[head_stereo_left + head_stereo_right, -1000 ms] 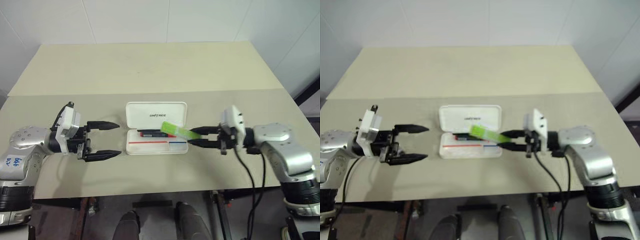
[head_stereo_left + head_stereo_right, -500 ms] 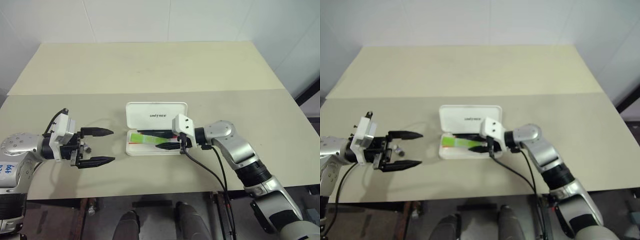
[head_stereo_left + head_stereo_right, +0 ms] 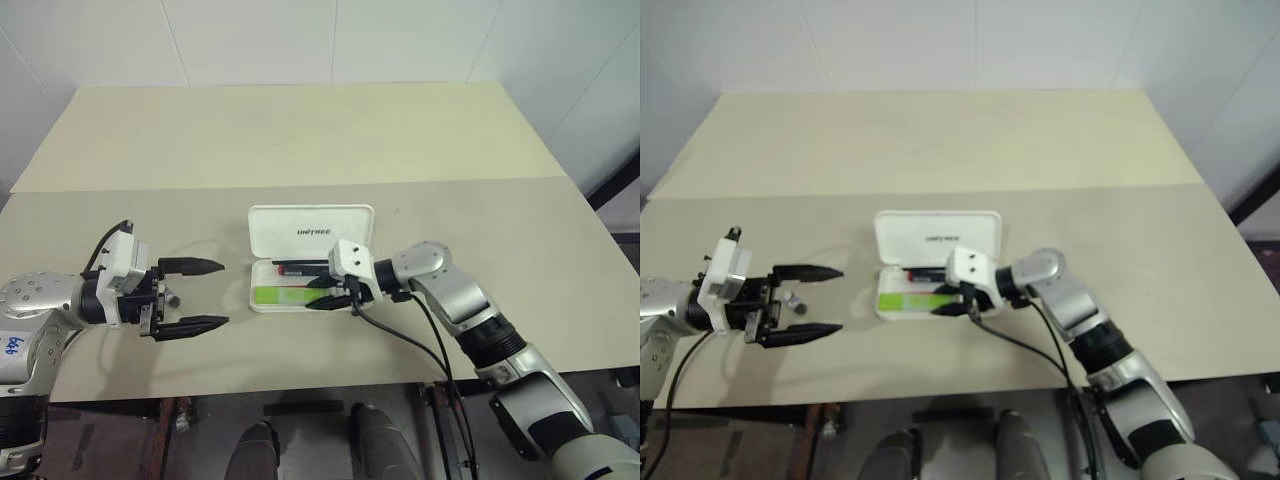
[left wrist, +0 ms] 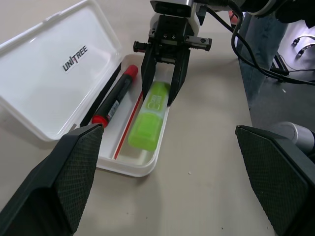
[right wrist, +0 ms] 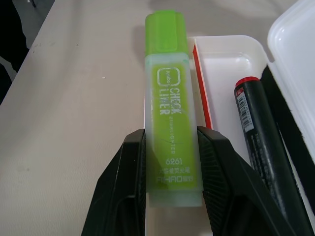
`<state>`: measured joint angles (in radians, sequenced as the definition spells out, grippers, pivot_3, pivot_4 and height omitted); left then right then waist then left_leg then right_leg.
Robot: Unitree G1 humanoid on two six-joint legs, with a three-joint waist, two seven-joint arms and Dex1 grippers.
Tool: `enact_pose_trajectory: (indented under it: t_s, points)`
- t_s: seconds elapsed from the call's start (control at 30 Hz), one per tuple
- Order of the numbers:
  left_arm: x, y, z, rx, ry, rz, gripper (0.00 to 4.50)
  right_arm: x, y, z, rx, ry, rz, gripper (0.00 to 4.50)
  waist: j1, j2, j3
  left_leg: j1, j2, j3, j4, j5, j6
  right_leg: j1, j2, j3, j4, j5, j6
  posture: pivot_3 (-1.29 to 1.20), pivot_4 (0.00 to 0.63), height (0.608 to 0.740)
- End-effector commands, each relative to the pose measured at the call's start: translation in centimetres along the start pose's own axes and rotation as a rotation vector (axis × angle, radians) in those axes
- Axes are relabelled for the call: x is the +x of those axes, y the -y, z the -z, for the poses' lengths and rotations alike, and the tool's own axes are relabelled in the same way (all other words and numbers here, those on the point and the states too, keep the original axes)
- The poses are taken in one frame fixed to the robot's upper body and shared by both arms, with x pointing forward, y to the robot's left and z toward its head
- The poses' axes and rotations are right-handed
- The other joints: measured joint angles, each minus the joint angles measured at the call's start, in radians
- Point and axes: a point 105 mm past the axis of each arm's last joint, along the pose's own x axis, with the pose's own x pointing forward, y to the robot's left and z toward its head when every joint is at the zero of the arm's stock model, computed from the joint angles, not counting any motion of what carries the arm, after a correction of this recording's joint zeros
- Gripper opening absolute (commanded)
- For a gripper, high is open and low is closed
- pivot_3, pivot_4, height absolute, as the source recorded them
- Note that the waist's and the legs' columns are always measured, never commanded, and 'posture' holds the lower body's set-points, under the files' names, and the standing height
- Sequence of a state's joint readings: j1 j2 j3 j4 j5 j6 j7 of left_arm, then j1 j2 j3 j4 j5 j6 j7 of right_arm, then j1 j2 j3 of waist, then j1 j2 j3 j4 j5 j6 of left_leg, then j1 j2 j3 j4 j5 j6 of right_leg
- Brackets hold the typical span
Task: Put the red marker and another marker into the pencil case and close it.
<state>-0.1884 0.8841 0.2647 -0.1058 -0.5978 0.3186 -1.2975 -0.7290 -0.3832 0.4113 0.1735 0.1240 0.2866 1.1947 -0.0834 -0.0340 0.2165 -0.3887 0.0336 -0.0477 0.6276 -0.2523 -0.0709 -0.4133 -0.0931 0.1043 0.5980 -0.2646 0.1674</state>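
Observation:
The lime-green highlighter [image 3: 285, 295] is low over the front section of the pencil case's tray and would rest inside, so now it is time for my right gripper to release it.
The white pencil case [image 3: 311, 230] lies open in the middle of the table, lid tipped back. The red marker [image 3: 295, 268] lies along the back of its tray, also seen as a black barrel [image 4: 114, 102]. My right gripper [image 3: 320, 291] reaches in from the right, shut on the other marker, a lime-green highlighter [image 5: 171, 118], held low over the front of the tray [image 4: 149, 117]. Whether it rests on the tray floor I cannot tell. My left gripper [image 3: 222, 293] hovers open to the left of the case, holding nothing.
A seam [image 3: 480, 181] crosses the beige table behind the case, with bare surface beyond it. Black cables [image 3: 420, 330] hang from my right wrist over the table's front edge.
My right gripper has carried the green highlighter leftward from the case's right end and lowered it into the tray. The left gripper stays open in about the same place.

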Motion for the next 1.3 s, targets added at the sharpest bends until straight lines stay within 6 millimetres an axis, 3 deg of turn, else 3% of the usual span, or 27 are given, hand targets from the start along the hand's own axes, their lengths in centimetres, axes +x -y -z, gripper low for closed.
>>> enact_pose_trajectory:
  t_s: [0.03, 0.17, 0.47, 0.5, 0.67, 0.83, 1.0, 1.23, 1.3]
  points:
    - [-0.3, -0.1, -1.0, 0.043, 0.01, -0.015, 4.5, 0.1, 0.3, -0.3, -0.01, -0.002, 0.0, 1.09, 0.0, 0.0, 0.0, 0.0, 0.0, 0.0, 0.0, 0.0, 0.0, 0.0, 0.0, 0.0, 0.0, 0.0, 0.0, 0.0, 0.15, 0.74]
    - [-0.2, -0.3, -1.1, 0.045, 0.013, -0.014, 4.5, 0.0, 0.6, -0.2, -0.007, -0.01, 0.004, 1.09, 0.0, 0.0, 0.0, 0.0, 0.0, 0.0, 0.0, 0.0, 0.0, 0.0, 0.0, 0.0, 0.0, 0.0, 0.0, 0.0, 0.15, 0.74]
    - [0.0, -0.5, -1.2, 0.049, 0.015, -0.007, 4.5, -0.1, 1.8, -3.0, -0.048, 0.069, 0.04, 4.29, -0.001, 0.0, 0.0, 0.0, 0.0, 0.0, 0.0, 0.0, 0.0, 0.0, 0.0, 0.0, 0.001, 0.0, 0.0, 0.0, 0.15, 0.74]
    - [0.0, -0.6, -1.2, 0.05, 0.016, -0.007, 4.5, -0.2, 1.9, -3.8, -0.052, 0.095, 0.042, 4.45, -0.001, 0.0, 0.0, 0.0, 0.0, 0.0, 0.0, 0.0, 0.0, 0.0, 0.0, 0.0, 0.001, 0.0, 0.0, 0.0, 0.15, 0.74]
    - [-0.1, -0.6, -1.3, 0.049, 0.018, -0.014, 4.5, -1.3, 1.6, -6.8, -0.063, 0.209, 0.039, 4.45, 0.0, 0.0, 0.0, 0.0, 0.0, 0.0, 0.0, 0.0, 0.0, 0.0, 0.0, 0.0, 0.0, 0.0, 0.0, 0.0, 0.15, 0.74]
    - [-0.2, -0.8, -1.0, 0.008, 0.046, -0.125, 4.5, -4.1, -0.7, -7.5, -0.083, 0.3, 0.015, 4.45, 0.004, 0.0, 0.0, 0.0, 0.0, 0.0, -0.001, 0.0, 0.0, 0.0, 0.0, 0.0, 0.0, 0.0, 0.0, 0.0, 0.15, 0.74]
    - [-0.3, -1.3, -1.0, -0.034, 0.111, -0.387, 4.5, -7.2, -2.3, -6.8, -0.037, 0.316, 0.047, 4.45, 0.01, 0.0, 0.0, -0.001, 0.0, 0.0, 0.0, -0.002, 0.0, 0.0, -0.001, -0.001, -0.002, -0.001, 0.001, 0.0, 0.15, 0.74]
    - [-0.9, -1.8, -0.3, -0.146, 0.168, -0.95, 4.5, -12.5, -1.4, -5.4, 0.049, 0.318, 0.252, 4.45, 0.013, -0.001, 0.0, 0.0, 0.0, -0.001, 0.002, -0.002, 0.0, 0.003, -0.001, 0.0, -0.003, -0.001, 0.002, 0.0, 0.15, 0.74]
    - [-1.1, -1.6, -0.3, -0.202, 0.212, -1.029, 4.5, -13.4, -1.3, -4.9, 0.068, 0.304, 0.281, 4.45, 0.022, -0.001, 0.0, 0.0, 0.0, -0.001, 0.003, -0.002, 0.0, 0.003, -0.001, 0.0, -0.003, 0.0, 0.003, 0.0, 0.15, 0.74]
